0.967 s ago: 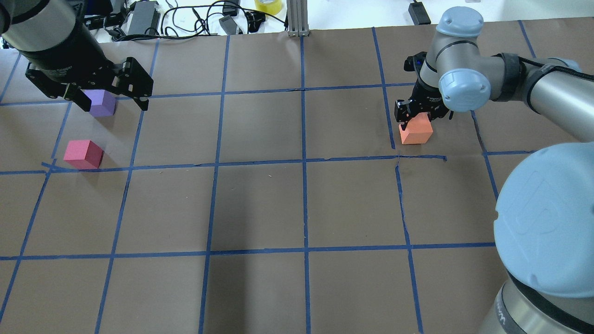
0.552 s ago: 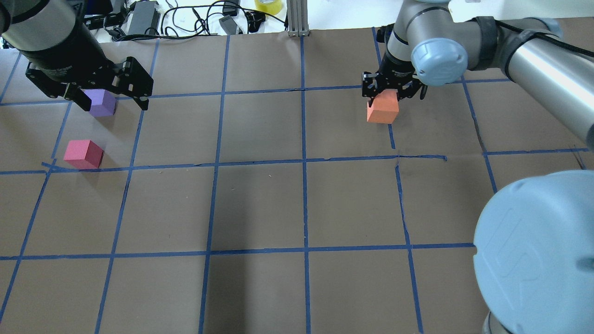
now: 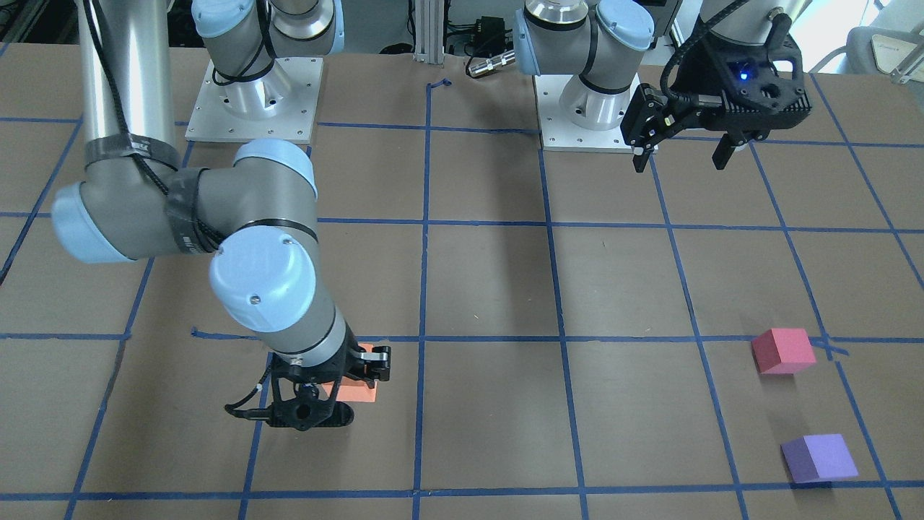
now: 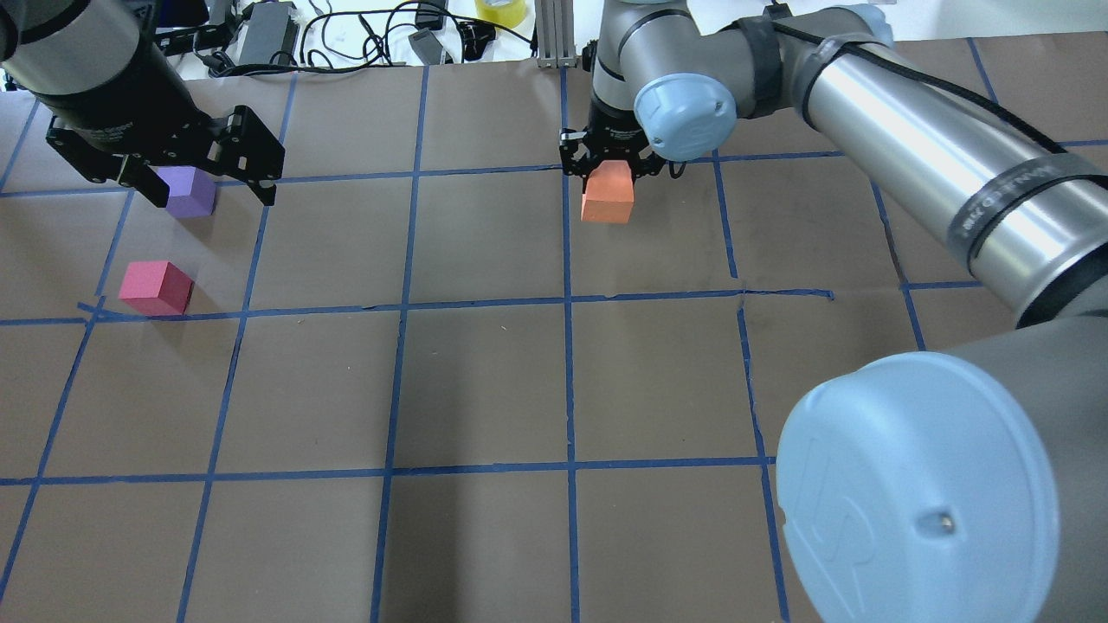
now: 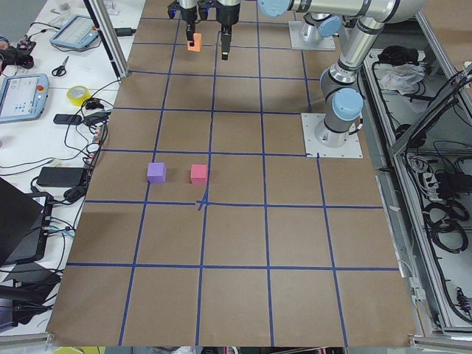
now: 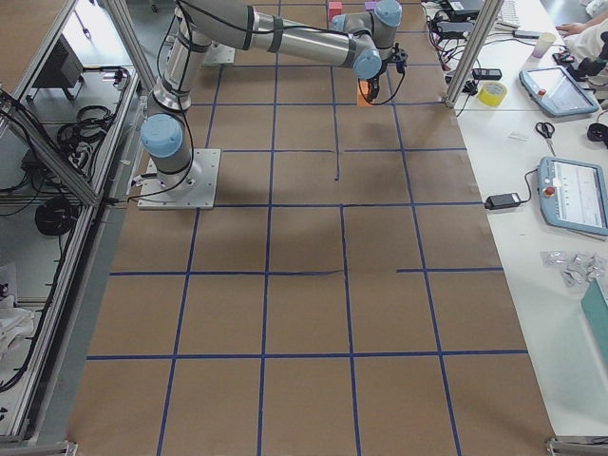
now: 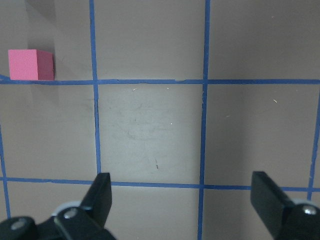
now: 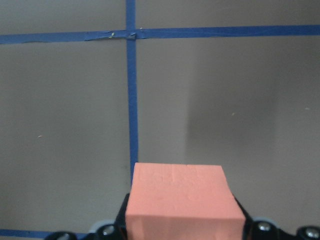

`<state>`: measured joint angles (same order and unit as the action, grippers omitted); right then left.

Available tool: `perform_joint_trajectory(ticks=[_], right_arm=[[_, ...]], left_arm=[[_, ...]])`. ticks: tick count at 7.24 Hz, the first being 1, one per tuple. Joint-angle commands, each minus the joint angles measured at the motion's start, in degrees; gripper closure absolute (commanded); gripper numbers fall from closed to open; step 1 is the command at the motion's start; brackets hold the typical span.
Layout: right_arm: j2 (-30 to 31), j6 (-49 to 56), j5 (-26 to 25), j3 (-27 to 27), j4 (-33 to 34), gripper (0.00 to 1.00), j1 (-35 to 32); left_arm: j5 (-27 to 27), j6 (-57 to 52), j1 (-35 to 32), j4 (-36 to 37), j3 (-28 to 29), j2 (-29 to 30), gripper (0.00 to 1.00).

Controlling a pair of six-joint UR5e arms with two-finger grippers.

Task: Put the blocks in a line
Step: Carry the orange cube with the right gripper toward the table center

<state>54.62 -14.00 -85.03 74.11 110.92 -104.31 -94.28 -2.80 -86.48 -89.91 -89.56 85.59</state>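
The orange block still hangs short of the middle blue tape line, so it stays held in my right gripper until it is across that line and lowered.
My right gripper is shut on the orange block and holds it low over the table near the far middle grid line. The block fills the bottom of the right wrist view and shows under the arm in the front view. The purple block and the pinkish-red block sit apart at the far left, also seen in the front view, purple and pinkish-red. My left gripper is open and empty, raised high above the table. Its wrist view shows the pinkish-red block.
Brown paper with a blue tape grid covers the table. Cables, power bricks and a yellow tape roll lie beyond the far edge beside an aluminium post. The arms' base plates stand at the robot's side.
My right gripper has carried the orange block to the left and a little farther from the robot, across about one grid square. The left arm and the other two blocks have not moved.
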Motion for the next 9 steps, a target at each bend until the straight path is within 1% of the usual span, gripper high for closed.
perform_joint_trajectory(ticks=[1,3,4,7,8,9], right_arm=[[-3.63,-2.34,-1.09,-1.6,2.78,1.0,-4.57],[-5.4,-1.65,-1.63,-1.69,5.52,1.0,-5.38],[-6.45,-1.64,-1.63,-1.78,7.27,0.98,-5.64],[-9.09,-2.61,-1.63,-3.62,7.64,0.86,-7.21],[-9.27,-2.61,-1.63,-3.63,7.64,0.71,-7.31],[-9.27,-2.18,-1.63,-3.63,8.25,0.32,-7.31]], left_arm=[[0.07,-0.01,-0.09,0.0,0.0,0.01,0.0],[0.07,-0.27,0.09,0.0,0.0,0.01,0.0],[-0.02,-0.27,0.0,0.0,0.0,0.01,0.0],[0.06,-0.27,0.17,0.0,0.0,0.01,0.0],[0.07,-0.27,0.26,0.0,0.0,0.01,0.0],[0.07,-0.27,0.18,0.0,0.0,0.01,0.0]])
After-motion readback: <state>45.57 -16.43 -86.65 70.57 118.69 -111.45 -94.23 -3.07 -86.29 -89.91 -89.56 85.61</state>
